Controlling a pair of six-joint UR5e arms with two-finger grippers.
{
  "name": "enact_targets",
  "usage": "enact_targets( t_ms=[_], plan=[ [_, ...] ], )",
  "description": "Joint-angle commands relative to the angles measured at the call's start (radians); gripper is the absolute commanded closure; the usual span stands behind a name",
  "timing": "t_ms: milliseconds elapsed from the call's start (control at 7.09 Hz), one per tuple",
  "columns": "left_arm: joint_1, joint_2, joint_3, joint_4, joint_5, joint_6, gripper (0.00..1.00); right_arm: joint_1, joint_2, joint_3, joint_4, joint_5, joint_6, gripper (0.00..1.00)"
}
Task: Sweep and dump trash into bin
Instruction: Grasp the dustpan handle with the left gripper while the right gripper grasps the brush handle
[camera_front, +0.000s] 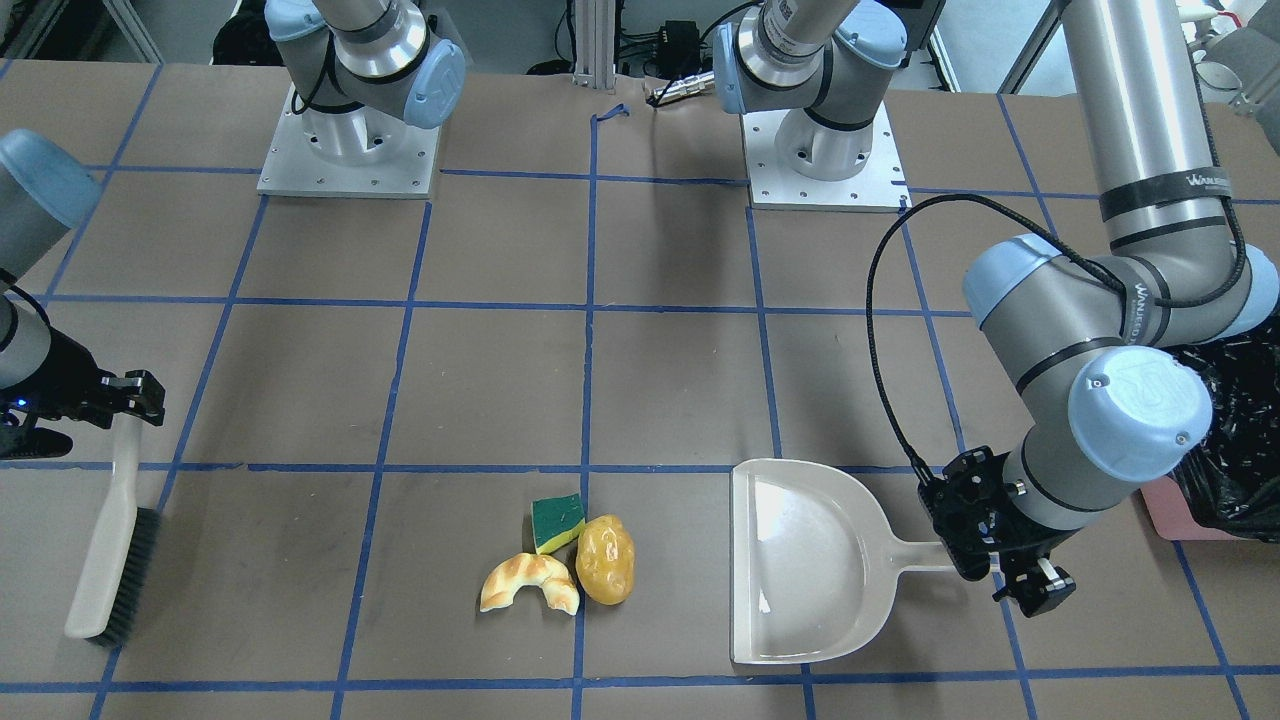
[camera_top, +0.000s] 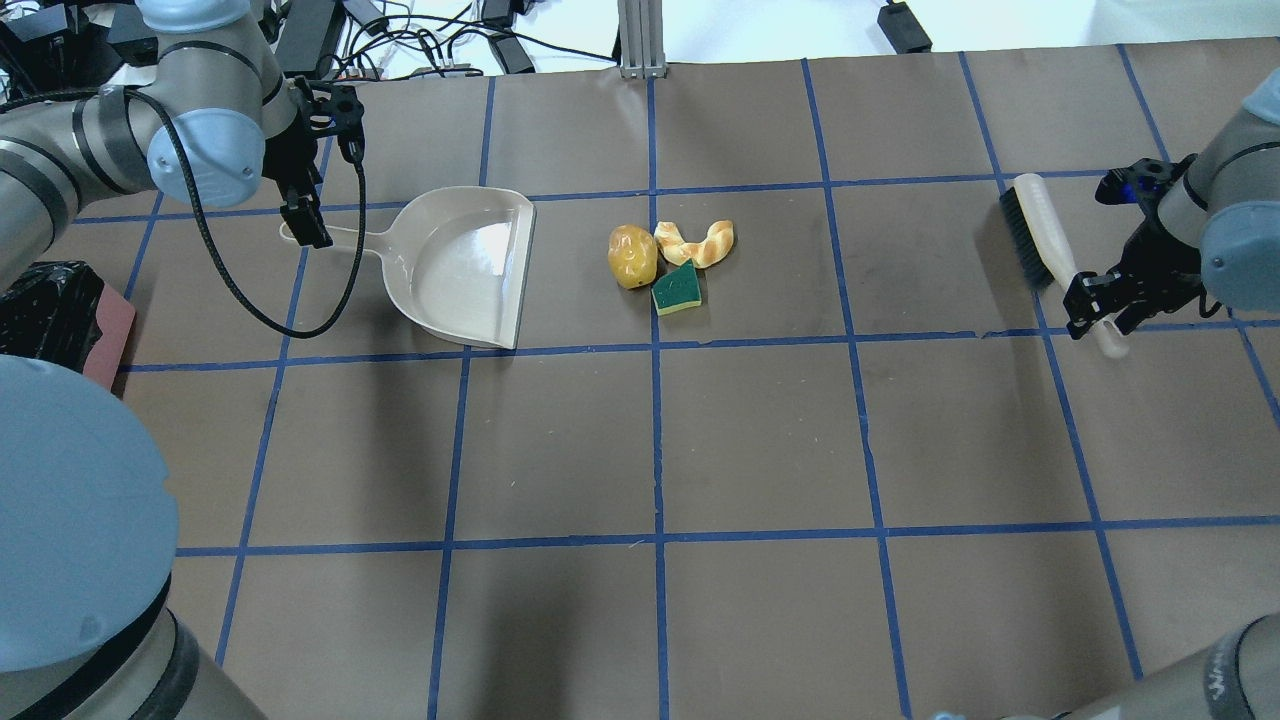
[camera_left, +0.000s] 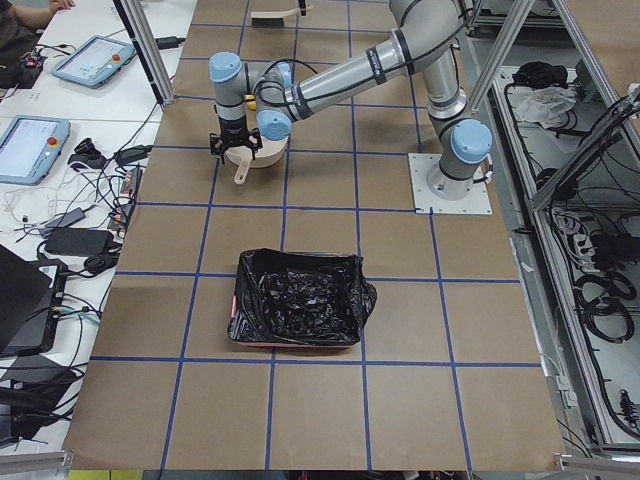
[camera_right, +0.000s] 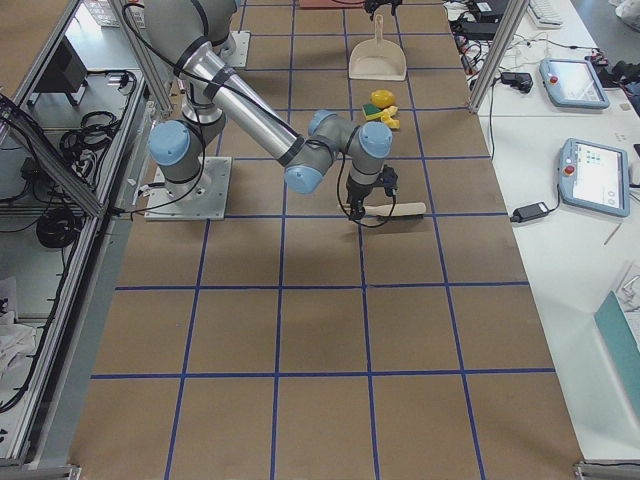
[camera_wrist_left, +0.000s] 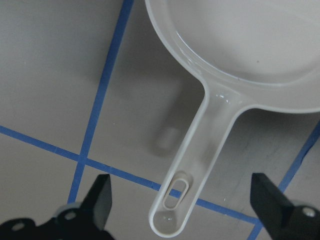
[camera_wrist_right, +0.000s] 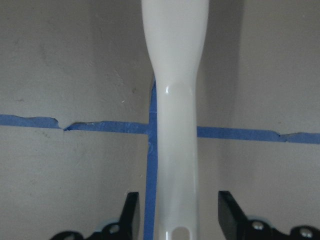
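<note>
The cream brush has to sweep the trash, so my right gripper will grab the brush by its handle (camera_front: 125, 454) (camera_wrist_right: 177, 165). The brush's bristles stay free that way.
The trash lies together on the table: a croissant (camera_front: 528, 582), a potato-shaped lump (camera_front: 605, 560) and a green-and-yellow sponge (camera_front: 557, 522). Beside them lies a cream dustpan (camera_front: 800, 565), its mouth facing the trash. My left gripper (camera_wrist_left: 182, 200) is open over the end of the dustpan's handle (camera_wrist_left: 200, 150), with one finger well clear on each side. A cream brush (camera_front: 110, 555) lies flat on the other side. My right gripper (camera_wrist_right: 176, 215) is open and straddles the brush's handle (camera_wrist_right: 175, 125) with narrow gaps. The bin (camera_left: 236, 305), pink with a black bag, stands near the left arm.
Two arm bases (camera_front: 348, 150) stand at the robot's side of the table. Blue tape lines (camera_top: 655, 420) grid the brown surface. Bare table lies between the trash and the brush (camera_top: 1040, 235). Cables and tablets sit off the table's edges.
</note>
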Motion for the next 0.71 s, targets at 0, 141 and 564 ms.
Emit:
enact_targets(
  t_ms=[0, 141, 564],
  plan=[
    [0.015, -0.014, 0.000, 0.003, -0.062, 0.036, 0.00, 0.000, 0.000, -0.004, -0.002, 0.000, 0.002, 0.75],
    [0.037, -0.012, 0.000, 0.003, -0.064, 0.093, 0.00, 0.000, 0.001, -0.006, -0.002, 0.000, -0.001, 0.92],
    [0.070, -0.008, -0.027, 0.003, -0.073, 0.103, 0.05, 0.006, -0.018, -0.036, 0.018, -0.012, 0.029, 1.00]
  ],
)
